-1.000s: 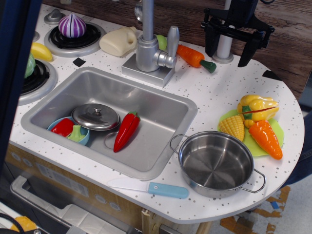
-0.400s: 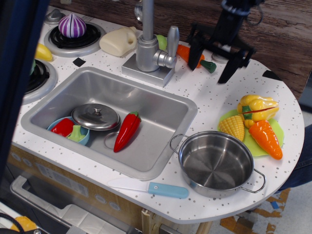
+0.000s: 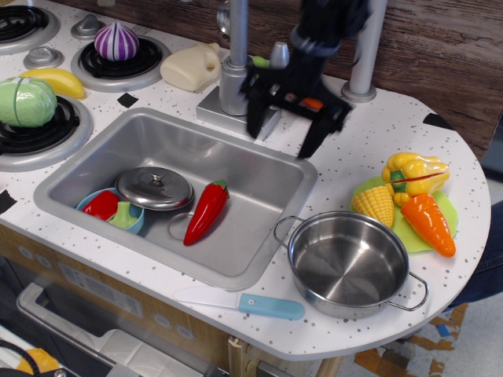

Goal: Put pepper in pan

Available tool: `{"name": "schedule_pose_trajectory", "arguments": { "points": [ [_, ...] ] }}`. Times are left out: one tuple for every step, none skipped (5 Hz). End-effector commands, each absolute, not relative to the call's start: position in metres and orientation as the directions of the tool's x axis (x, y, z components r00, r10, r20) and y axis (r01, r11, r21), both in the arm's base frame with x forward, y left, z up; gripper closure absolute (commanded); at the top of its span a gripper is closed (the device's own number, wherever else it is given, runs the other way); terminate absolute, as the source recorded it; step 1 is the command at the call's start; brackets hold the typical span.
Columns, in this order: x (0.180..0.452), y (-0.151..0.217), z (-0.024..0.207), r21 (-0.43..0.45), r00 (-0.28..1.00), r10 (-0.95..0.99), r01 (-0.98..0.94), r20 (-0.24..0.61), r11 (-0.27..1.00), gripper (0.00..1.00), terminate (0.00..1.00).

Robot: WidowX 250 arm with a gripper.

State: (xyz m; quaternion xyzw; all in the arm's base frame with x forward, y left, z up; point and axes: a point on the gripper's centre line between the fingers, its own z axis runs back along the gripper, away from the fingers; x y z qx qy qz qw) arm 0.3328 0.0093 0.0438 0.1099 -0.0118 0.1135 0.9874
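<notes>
My gripper picks up the red pepper by its thick middle [image 3: 207,211] next, for the pan [image 3: 347,264].
The red chili pepper [image 3: 203,212] lies in the steel sink [image 3: 118,145], its green stem toward the back, next to a flat steel lid [image 3: 155,188]. The pan [image 3: 347,264], a shiny steel pot with two wire handles, stands empty on the counter to the right of the sink. My black gripper [image 3: 281,135] hangs open and empty above the sink's back right corner, beside the faucet [image 3: 236,71]. It is above and to the right of the pepper, well apart from it.
A blue bowl [image 3: 110,210] with red and green pieces sits in the sink. A blue-handled knife [image 3: 251,303] lies at the counter's front edge. Corn [image 3: 375,206], a yellow bell pepper [image 3: 413,174] and a carrot [image 3: 430,225] rest on a green plate at right.
My gripper has moved left and down from the back right of the counter to over the sink's back right corner. A dark shape at the left edge has gone, uncovering the stove.
</notes>
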Motion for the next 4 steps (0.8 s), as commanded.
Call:
{"name": "schedule_pose_trajectory", "arguments": {
  "points": [
    [0.322, 0.055, 0.031, 0.240, 0.946, 0.240, -0.291, 0.219, 0.926, 0.00, 0.00],
    [0.319, 0.083, 0.002, 0.141, 0.952, 0.226, -0.257, 0.206, 0.956, 0.00, 0.00],
    [0.313, 0.087, -0.023, 0.112, 0.937, 0.245, -0.280, 0.250, 0.954, 0.00, 0.00],
    [0.312, 0.084, -0.045, 0.067, 0.921, 0.266, -0.296, 0.286, 0.953, 0.00, 0.00]
  ]
}}
